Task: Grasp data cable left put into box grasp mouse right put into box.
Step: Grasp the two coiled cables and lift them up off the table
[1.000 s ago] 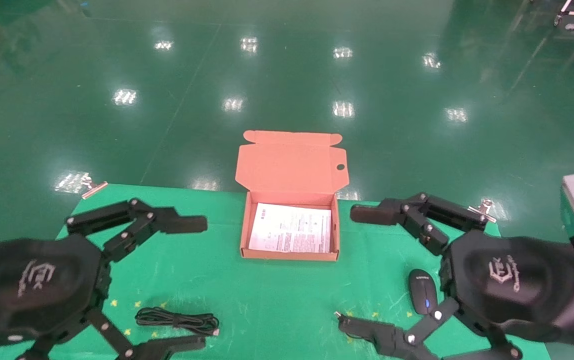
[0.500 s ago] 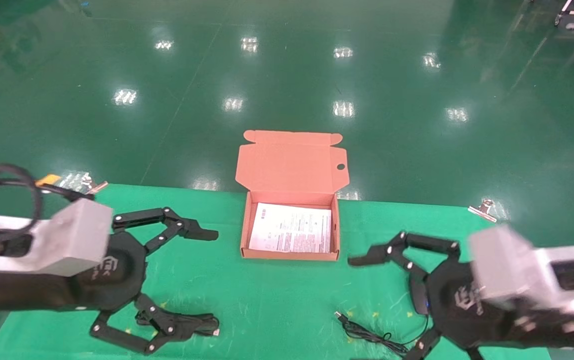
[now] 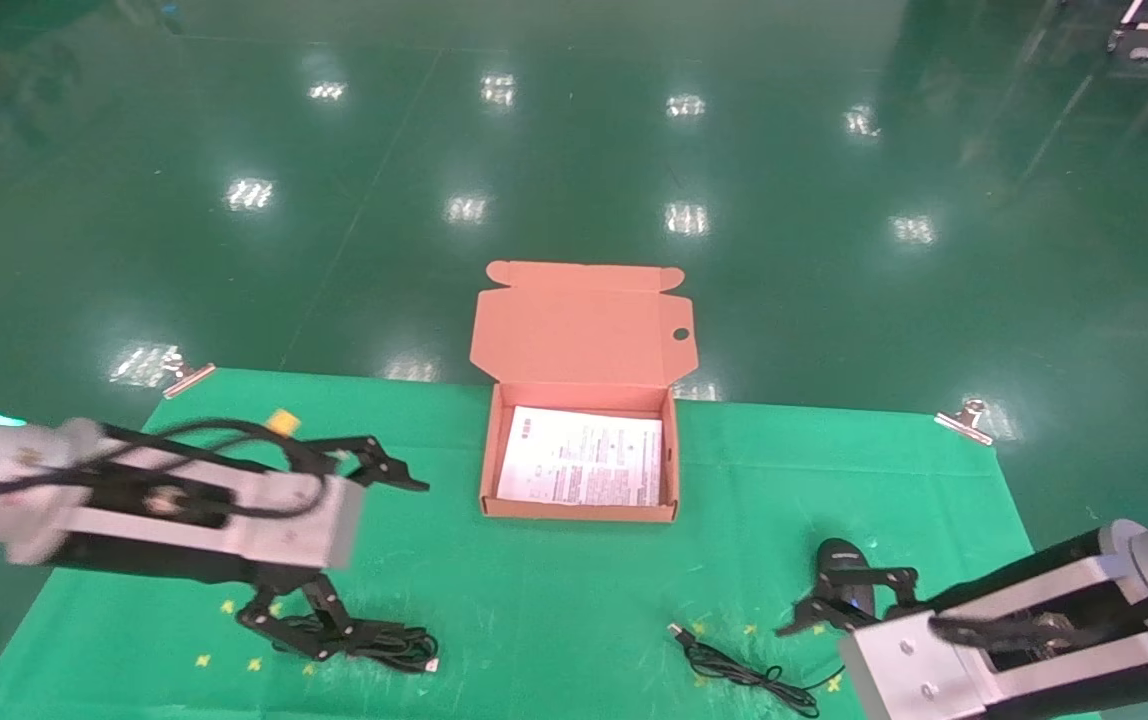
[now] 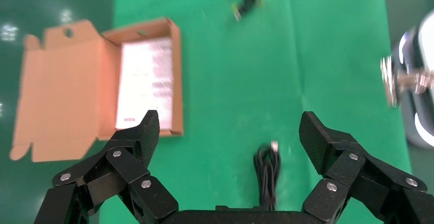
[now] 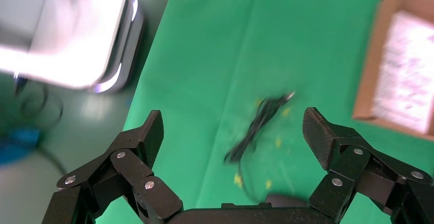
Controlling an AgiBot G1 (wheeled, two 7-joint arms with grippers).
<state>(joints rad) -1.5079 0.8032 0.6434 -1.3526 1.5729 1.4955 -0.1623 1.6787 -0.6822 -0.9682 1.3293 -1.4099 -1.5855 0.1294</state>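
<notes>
My left gripper is about to grab the cable's gathered middle to put the data cable into the box, while the loops spread loose at the cable's end.
The orange-brown box (image 3: 579, 510) stands open at the table's middle, lid up, a white sheet (image 3: 582, 458) inside. The data cable (image 3: 379, 645), a black bundle with a silver plug, lies near the front left. My left gripper (image 3: 396, 566) hangs open over it, and in the left wrist view the data cable (image 4: 267, 173) sits between the spread fingers of that gripper (image 4: 230, 132). The black mouse (image 3: 839, 558) lies at the front right, its cord (image 3: 734, 672) trailing left. My right gripper (image 3: 839, 600) is open above the mouse (image 5: 286, 201), which shows at the base of the gripper (image 5: 233, 127).
A green cloth (image 3: 554, 600) covers the table, held by metal clips (image 3: 184, 375) at the far corners. The table's front edge lies close behind both grippers. Shiny green floor stretches beyond the box.
Both arms have swung out and down from close to the camera toward the table. The left gripper now sits over the data cable, the right over the mouse. Both stayed open.
</notes>
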